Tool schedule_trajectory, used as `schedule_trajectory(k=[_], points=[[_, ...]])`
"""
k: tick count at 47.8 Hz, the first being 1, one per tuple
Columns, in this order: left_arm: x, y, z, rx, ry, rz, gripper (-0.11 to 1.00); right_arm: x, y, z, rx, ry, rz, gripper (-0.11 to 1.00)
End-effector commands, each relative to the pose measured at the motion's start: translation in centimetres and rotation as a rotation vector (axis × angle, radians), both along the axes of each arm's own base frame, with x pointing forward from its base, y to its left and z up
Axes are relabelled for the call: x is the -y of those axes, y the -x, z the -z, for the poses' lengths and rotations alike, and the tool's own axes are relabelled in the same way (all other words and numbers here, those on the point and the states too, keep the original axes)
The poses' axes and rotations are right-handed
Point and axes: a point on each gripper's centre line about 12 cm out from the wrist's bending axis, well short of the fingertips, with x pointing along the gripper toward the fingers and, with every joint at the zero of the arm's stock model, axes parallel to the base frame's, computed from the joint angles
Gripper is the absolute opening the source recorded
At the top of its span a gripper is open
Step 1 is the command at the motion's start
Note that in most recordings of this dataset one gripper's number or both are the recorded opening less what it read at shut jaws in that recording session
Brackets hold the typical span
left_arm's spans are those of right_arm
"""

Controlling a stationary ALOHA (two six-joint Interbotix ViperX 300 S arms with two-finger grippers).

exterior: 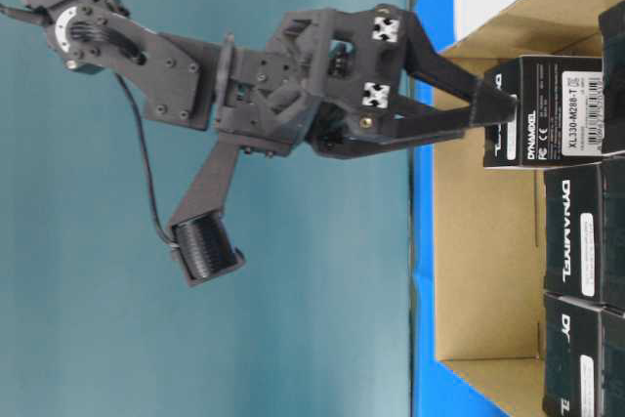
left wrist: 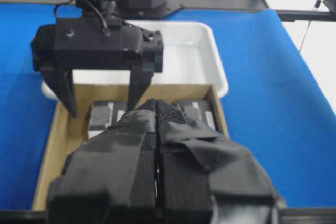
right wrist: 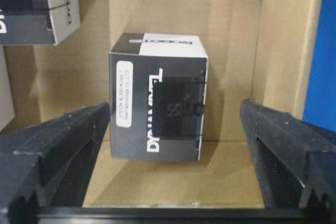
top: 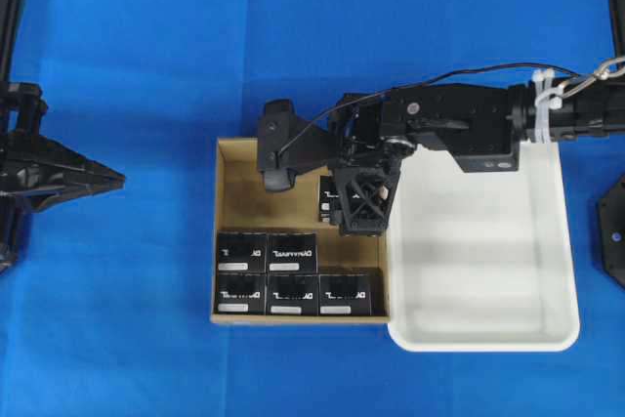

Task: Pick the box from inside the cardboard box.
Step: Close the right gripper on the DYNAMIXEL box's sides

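Note:
My right gripper lowers next before it closes on the black box, since my fingers reach barely past the black box's top side and closing now would miss.
The brown cardboard box holds several small black boxes with white lettering. One box stands apart from the others near the carton's right wall. My right gripper is open and lowered into the carton, with this box between its fingers and a gap on each side. From the side, the right gripper has its tips just past the box's near end. The other boxes stand in two rows at the carton's front. My left gripper rests shut at the far left, away from the carton.
A white plastic tray sits against the carton's right side, under the right arm. Blue cloth covers the table around both. In the left wrist view the shut left gripper blocks much of the carton.

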Motion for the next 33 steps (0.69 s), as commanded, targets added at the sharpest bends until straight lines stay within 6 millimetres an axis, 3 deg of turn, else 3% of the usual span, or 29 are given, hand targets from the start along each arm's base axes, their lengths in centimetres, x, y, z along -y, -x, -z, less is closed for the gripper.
schedule_trajectory(k=[1, 33], points=[[0.0, -0.3, -1.0, 0.025, 0.001, 0.002, -0.06, -0.1, -0.3, 0.2, 0.01, 0.003, -0.005, 0.99], [0.0, -0.3, -1.0, 0.022, -0.001, 0.002, -0.06, -0.5, 0.2, 3.5, -0.024, -0.005, -0.003, 0.99]])
